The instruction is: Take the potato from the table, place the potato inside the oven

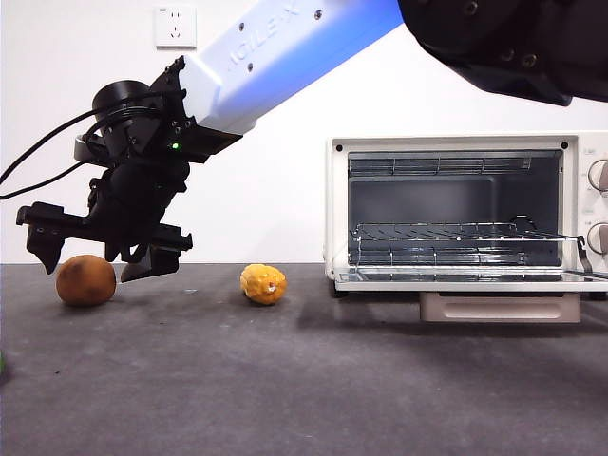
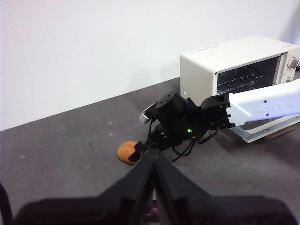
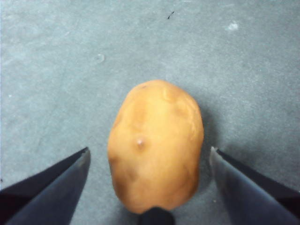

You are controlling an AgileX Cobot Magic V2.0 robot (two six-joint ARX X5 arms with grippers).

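Observation:
The brown potato needs to go in the oven (image 1: 456,209), so I will next grab it by its rounded middle (image 1: 85,281) with my right gripper.
The brown potato (image 1: 85,280) lies on the dark grey table (image 1: 313,380) at the far left. My right gripper (image 1: 93,256) hangs just above it, open, with one jaw on each side. In the right wrist view the potato (image 3: 154,145) fills the gap of the right gripper (image 3: 150,150), and the jaws stand apart from its skin. The cream-white oven (image 1: 456,209) stands at the right with its door folded down and its wire rack (image 1: 456,233) bare. My left gripper (image 2: 153,157) is shut and empty, held back from the potato (image 2: 126,152) and the oven (image 2: 234,65).
A smaller bumpy yellow-orange object (image 1: 263,283) sits on the table between the potato and the oven. The oven's open door (image 1: 475,278) and beige handle (image 1: 499,306) jut toward the front. A white wall with a socket (image 1: 176,26) closes the back.

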